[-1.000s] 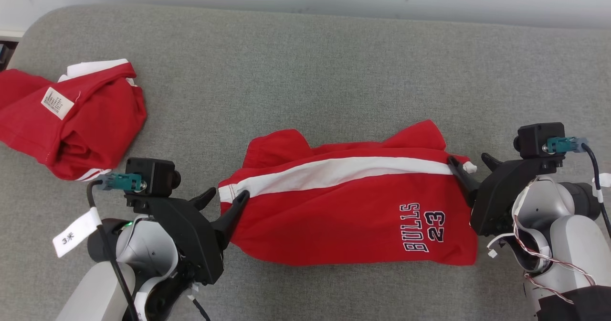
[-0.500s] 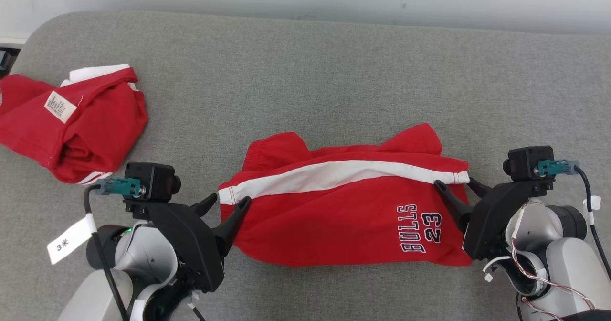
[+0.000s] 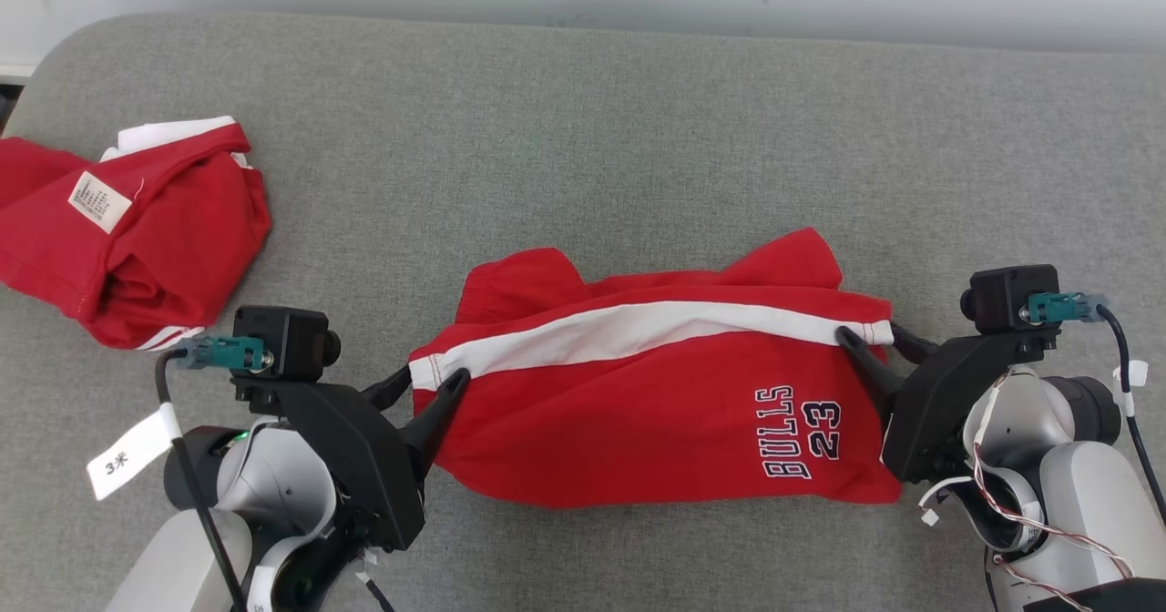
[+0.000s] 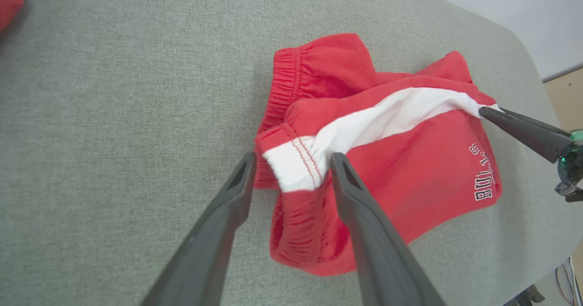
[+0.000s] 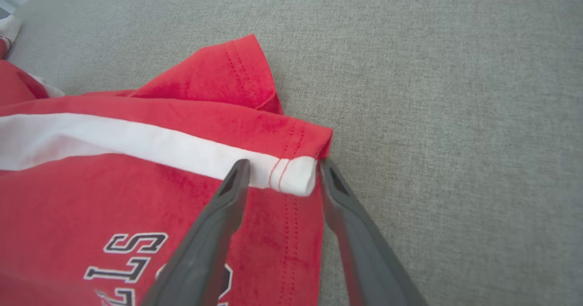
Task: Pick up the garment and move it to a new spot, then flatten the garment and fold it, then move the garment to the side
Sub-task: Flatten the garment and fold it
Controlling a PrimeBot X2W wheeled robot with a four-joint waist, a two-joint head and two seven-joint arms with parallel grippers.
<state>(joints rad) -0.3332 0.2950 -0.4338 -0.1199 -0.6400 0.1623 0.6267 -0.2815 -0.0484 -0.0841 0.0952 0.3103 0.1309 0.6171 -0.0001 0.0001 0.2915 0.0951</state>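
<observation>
The stripe's waistband end stands up in a fold, while the red cloth below it lies loose. My left gripper should pinch the shorts by that end next.
The garment is a pair of red shorts with a white side stripe and "BULLS 23" lettering, lying crumpled on the grey cushion. My left gripper stands open at its waistband end. In the left wrist view its fingers straddle the stripe's white end on the shorts. My right gripper is open at the hem end. The right wrist view has its fingers on either side of the stripe's hem corner on the shorts.
A second red and white garment lies bunched at the cushion's far left. The grey cushion stretches wide behind the shorts, with a pale wall beyond its far edge. A finger of the right gripper appears in the left wrist view.
The right gripper has settled onto the stripe's hem corner. Both pairs of fingers have drawn slightly closer around the stripe ends. The head camera has shifted a little.
</observation>
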